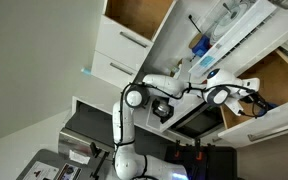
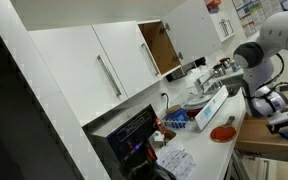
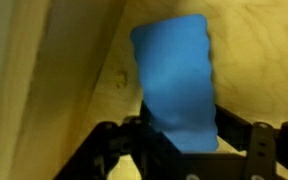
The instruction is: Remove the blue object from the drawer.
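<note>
The blue object would come up off the bottom of the drawer with the gripper if the robot lifted it now, because both dark fingers are shut against the object's lower sides.
In the wrist view the blue object, a bright blue oblong block with flat sides, sits between the two dark fingers of my gripper. The fingers press against its lower sides. It lies over the light-brown wooden floor of the drawer, close to the drawer's side wall on the left. In both exterior views my arm reaches into the open drawer, and the gripper is inside it. The blue object shows at the gripper in both exterior views.
An orange-red round disc lies on the counter near the drawer. A dark blue item stands among clear containers. White cabinets with one open door stand behind. The drawer's side wall is close to the gripper.
</note>
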`<state>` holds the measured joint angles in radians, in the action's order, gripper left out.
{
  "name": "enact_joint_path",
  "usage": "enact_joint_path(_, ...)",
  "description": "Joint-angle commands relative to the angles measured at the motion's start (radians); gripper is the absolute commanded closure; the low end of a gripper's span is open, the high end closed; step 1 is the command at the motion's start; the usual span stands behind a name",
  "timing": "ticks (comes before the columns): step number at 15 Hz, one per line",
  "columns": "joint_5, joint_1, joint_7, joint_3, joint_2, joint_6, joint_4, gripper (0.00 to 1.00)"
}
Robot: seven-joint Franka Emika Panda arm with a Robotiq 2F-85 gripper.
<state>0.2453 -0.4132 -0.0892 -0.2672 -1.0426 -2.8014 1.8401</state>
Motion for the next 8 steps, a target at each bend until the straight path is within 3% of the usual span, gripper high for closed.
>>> enact_joint_path(1, -0.006, 0.027, -0.061, -0.027, 0.033, -0.006, 0.042, 0.65)
enact_joint_path(8, 0.006, 0.004, -0.04, -0.031, 0.233, -0.073, 0.245, 0.65)
